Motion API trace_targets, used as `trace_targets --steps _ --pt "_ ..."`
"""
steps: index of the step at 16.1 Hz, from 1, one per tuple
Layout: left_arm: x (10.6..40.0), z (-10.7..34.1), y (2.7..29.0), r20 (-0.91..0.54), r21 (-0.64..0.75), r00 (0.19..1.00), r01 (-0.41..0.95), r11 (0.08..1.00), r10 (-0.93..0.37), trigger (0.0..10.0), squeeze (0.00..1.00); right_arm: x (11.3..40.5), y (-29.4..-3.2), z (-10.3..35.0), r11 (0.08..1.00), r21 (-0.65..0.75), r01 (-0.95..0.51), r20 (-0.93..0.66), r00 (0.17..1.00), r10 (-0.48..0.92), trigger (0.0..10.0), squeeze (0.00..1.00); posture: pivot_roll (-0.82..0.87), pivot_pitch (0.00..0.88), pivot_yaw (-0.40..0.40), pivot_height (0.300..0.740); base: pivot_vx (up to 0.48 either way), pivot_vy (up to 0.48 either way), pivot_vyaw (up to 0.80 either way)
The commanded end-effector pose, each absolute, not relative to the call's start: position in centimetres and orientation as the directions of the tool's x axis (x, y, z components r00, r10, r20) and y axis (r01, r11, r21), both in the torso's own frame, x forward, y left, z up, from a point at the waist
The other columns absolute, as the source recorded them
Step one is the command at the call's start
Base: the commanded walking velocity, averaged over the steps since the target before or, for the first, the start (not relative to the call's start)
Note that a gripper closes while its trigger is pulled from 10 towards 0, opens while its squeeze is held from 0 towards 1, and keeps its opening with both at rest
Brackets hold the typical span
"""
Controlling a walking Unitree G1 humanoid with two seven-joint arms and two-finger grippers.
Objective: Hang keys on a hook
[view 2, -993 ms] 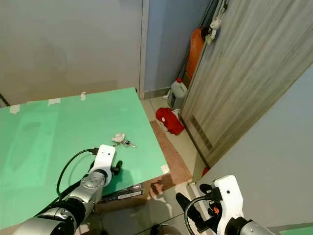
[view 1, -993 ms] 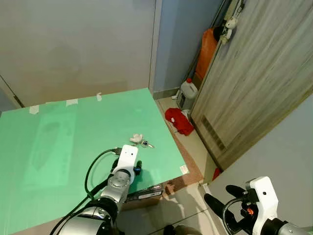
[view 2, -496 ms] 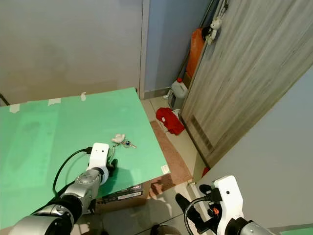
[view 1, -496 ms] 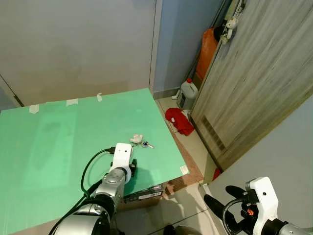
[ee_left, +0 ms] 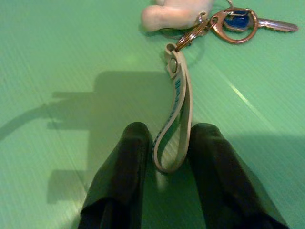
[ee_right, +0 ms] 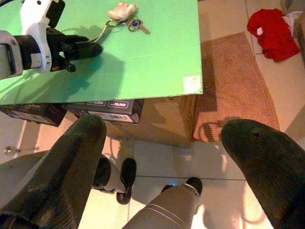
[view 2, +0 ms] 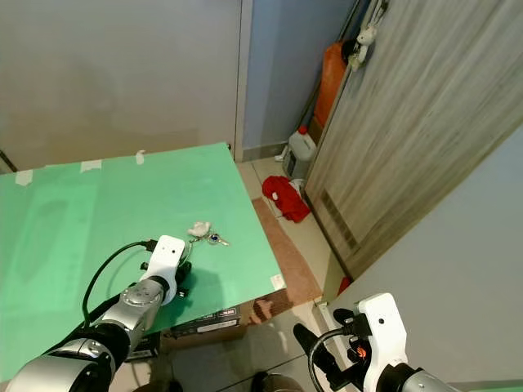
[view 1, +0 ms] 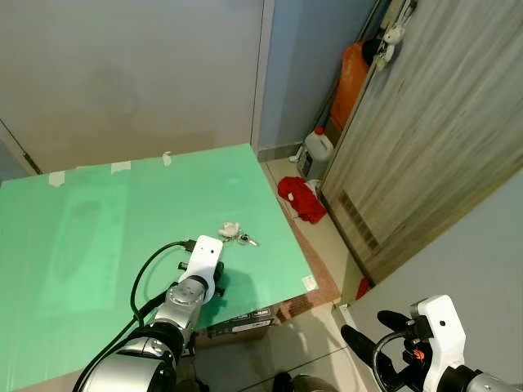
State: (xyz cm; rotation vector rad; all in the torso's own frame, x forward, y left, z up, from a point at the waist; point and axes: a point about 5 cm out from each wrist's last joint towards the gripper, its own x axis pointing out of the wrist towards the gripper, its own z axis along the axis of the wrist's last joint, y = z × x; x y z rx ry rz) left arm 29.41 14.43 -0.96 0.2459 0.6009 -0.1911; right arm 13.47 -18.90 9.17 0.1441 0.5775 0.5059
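Note:
Next, the left gripper grabs the keys by their strap loop, which stands on edge, since the blue-headed key [ee_left: 276, 25] lies flat on the table.
A bunch of keys [view 1: 234, 235] lies near the right edge of the green table [view 1: 98, 229]: a white plush charm [ee_left: 174, 14], a ring with a blue-headed key [ee_left: 237, 21] and a grey strap loop [ee_left: 177, 119]. My left gripper [ee_left: 171, 131] rests low over the table just in front of them, closing, with the end of the strap loop lying between its black fingers [ee_left: 133, 157]. In the right wrist view it points at the strap. My right gripper [view 1: 376, 331] hangs open over the floor, off the table's right front corner. A small white toy [view 1: 392, 36] hangs high on the wooden door [view 1: 425, 147].
On the floor right of the table lie a red cloth [view 1: 300, 198] and a brown mat [ee_right: 233, 86]. A white jug [view 1: 319, 147] and an orange bag [view 1: 355, 77] stand in the corner. Cardboard boxes [ee_right: 95, 107] sit under the table's front edge.
My left gripper has shifted a little to the left and forward, so that its fingers flank the end of the strap. The right arm has stayed put.

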Motion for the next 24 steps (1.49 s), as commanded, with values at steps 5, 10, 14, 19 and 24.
trace_targets --steps 5,10,14,19,24 --pt "32.2 2.5 13.8 -0.424 0.154 0.882 0.293 0.944 -0.205 0.0 0.00 15.0 -18.6 9.0 0.876 0.261 -0.407 -0.454 0.749 0.483 10.0 0.00 -0.23 0.096 -0.040 0.740 0.000 0.000 0.00" --pt "35.7 9.3 14.5 -0.161 0.161 0.946 0.306 0.938 -0.281 0.0 0.00 18.8 -16.1 8.0 0.855 0.283 -0.434 -0.365 0.776 0.514 10.0 0.00 -0.12 0.010 0.004 0.740 0.000 0.000 0.00" --pt "38.2 15.1 15.5 -0.035 0.211 0.946 0.321 0.923 -0.321 0.0 0.00 22.9 -15.4 7.6 0.871 0.239 -0.428 -0.305 0.819 0.486 10.0 0.00 -0.05 0.000 0.036 0.740 0.000 0.000 0.00" --pt "38.6 20.2 15.0 0.136 0.041 0.934 0.327 0.944 -0.330 0.0 0.00 28.1 -15.3 9.0 0.936 0.182 -0.300 -0.160 0.931 0.329 10.0 0.00 -0.02 0.000 0.063 0.740 0.000 0.000 0.00" --pt "35.3 19.9 14.3 0.214 -0.103 0.946 0.268 0.958 -0.242 0.0 0.00 29.5 -14.0 10.6 0.928 0.201 -0.314 -0.037 0.944 0.328 10.0 0.00 0.00 0.000 0.081 0.740 0.000 0.000 0.00"
